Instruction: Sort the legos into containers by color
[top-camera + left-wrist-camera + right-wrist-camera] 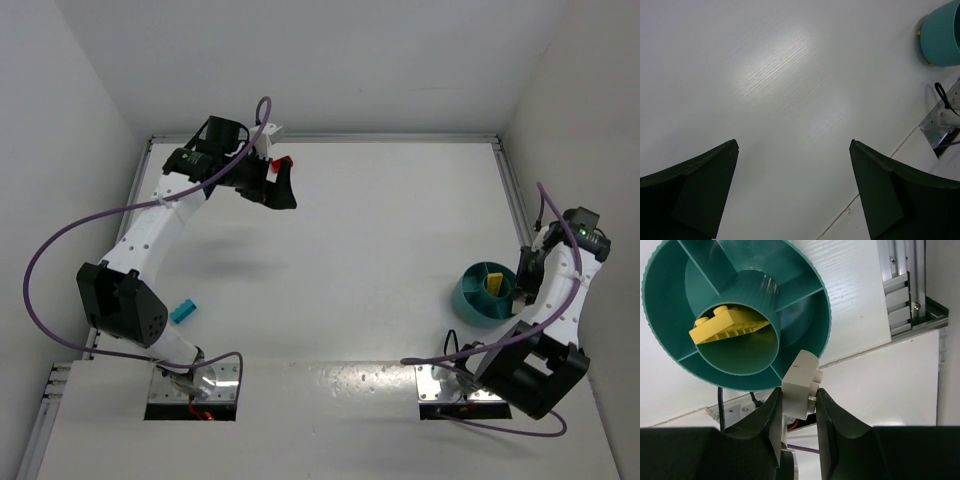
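Observation:
I need to release the beige lego from my right gripper: its loose end is over the dish's open outer section, inside the dish's rim, so the lego would land inside.
The round teal dish [478,300] stands at the right, near my right arm's base. A yellow lego [495,284] lies in its central ring, also seen in the right wrist view [730,325]. My right gripper [799,396] is shut on a beige lego [801,382], held just above the dish's rim [826,315] on the near side; in the top view this gripper [521,288] is at the dish's right edge. My left gripper [283,195] is open and empty at the far left, over bare table [792,142]. A red lego [283,163] lies just behind it. A cyan lego [183,311] lies beside the left arm's base.
Aluminium rails [510,185] run along the table's far and side edges. Metal mounting plates [195,385] with wires sit at the near edge. Purple cables [35,260] loop off both arms. The dish also shows in the left wrist view [942,35], top right.

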`<state>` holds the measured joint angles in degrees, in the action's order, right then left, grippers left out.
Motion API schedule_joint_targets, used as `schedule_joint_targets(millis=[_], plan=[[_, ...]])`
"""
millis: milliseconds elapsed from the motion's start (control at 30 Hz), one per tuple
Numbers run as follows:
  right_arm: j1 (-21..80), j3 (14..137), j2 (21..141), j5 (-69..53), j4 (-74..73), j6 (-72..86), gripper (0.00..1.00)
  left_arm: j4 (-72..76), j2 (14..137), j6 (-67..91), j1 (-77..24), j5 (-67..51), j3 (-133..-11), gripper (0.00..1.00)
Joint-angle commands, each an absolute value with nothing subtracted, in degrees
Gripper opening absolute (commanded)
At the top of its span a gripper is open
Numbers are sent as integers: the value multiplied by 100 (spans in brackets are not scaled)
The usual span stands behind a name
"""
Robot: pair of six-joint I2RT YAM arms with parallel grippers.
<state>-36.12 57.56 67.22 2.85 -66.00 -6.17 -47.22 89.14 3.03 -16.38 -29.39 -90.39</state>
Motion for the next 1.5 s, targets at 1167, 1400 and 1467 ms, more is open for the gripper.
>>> schedule_joint_targets(millis=[1167, 1400, 1467], plan=[[-3885, 8997, 8075, -2276, -7619, -2838, 100, -5659, 8552, -306, 157, -1143, -8886, 100], [-3472, 10379, 8876, -2759, -7857, -3225, 100, -6503, 8420, -1072, 1519, -476, -8175, 100], [-3288, 10686, 9034, -2970, -8059, -3409, 100, -6645, 8350, -1221, 1861, -291, -7964, 100]])
